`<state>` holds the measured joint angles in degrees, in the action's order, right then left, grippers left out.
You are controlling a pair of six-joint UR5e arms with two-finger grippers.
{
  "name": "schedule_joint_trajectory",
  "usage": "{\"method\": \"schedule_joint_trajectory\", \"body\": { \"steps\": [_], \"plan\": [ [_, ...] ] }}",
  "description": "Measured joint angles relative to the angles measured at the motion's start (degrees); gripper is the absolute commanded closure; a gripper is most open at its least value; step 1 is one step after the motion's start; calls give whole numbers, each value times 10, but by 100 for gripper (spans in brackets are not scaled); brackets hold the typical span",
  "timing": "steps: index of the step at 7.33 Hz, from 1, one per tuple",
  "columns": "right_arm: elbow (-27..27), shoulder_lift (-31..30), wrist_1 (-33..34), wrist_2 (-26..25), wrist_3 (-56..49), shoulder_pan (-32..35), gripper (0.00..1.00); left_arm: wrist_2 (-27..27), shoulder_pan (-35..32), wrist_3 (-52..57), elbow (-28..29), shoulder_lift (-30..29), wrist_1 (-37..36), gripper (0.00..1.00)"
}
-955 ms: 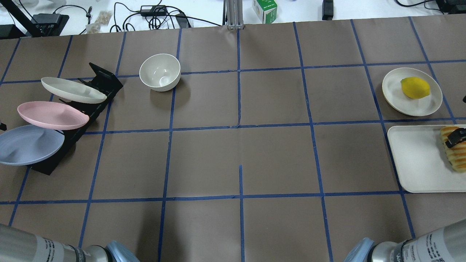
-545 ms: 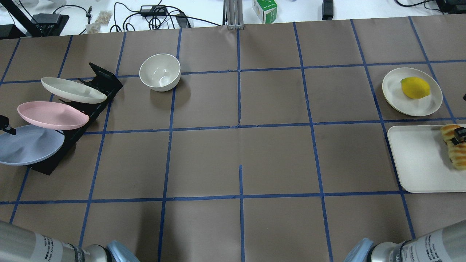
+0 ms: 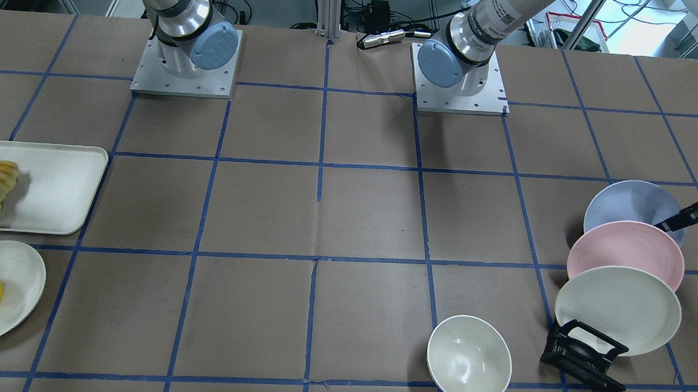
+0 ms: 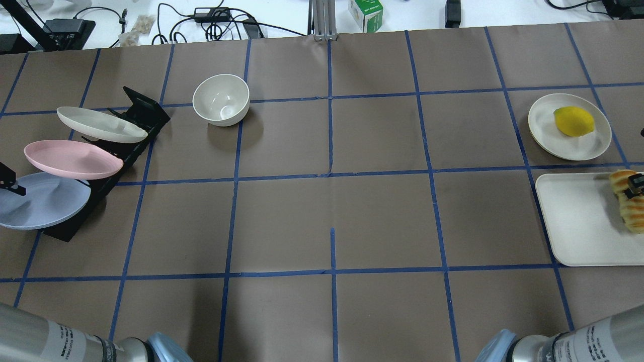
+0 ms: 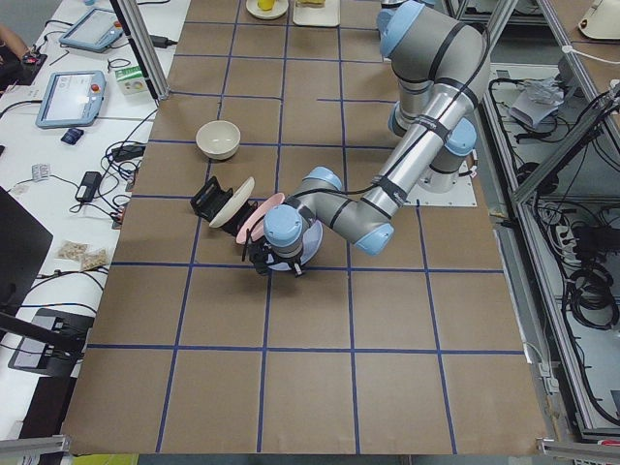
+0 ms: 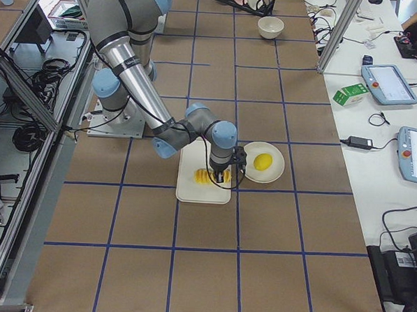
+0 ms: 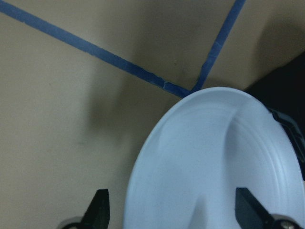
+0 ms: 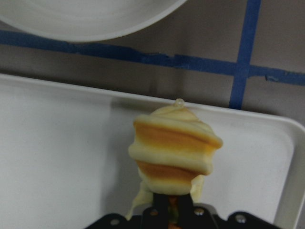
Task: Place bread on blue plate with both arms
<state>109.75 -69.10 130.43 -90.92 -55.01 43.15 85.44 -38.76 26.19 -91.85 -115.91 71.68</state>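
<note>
The blue plate's side is far wider than the left gripper's open fingers, so the left gripper will next pinch the blue plate by its thin raised rim.
The striped orange and pale-yellow bread lies on a white tray at the right edge. My right gripper is shut on its middle. In the right wrist view the loaf sticks out from between the closed fingers. The blue plate leans in the nearest slot of a black rack at the left. My left gripper is open at the plate's rim. In the left wrist view its jaws straddle the plate's edge, one finger outside and one over the plate's face.
A pink plate and an off-white plate stand in the same rack behind the blue one. A white bowl sits at the back left of centre. A lemon lies on a small plate beyond the tray.
My left gripper has come in from the left edge to the blue plate's rim. My right gripper has shifted toward the bread's far end, and the loaf has moved slightly.
</note>
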Motion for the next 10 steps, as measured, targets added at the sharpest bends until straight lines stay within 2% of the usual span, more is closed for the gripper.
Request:
{"method": "schedule_joint_trajectory", "body": {
  "steps": [7, 10],
  "plan": [
    [-16, -23, -14, -1, 14, 12, 100, 27, -4, 28, 16, 24, 20, 100],
    [-16, -67, -48, -1, 44, 36, 100, 29, 0, 54, 22, 75, 111, 100]
  ]
}}
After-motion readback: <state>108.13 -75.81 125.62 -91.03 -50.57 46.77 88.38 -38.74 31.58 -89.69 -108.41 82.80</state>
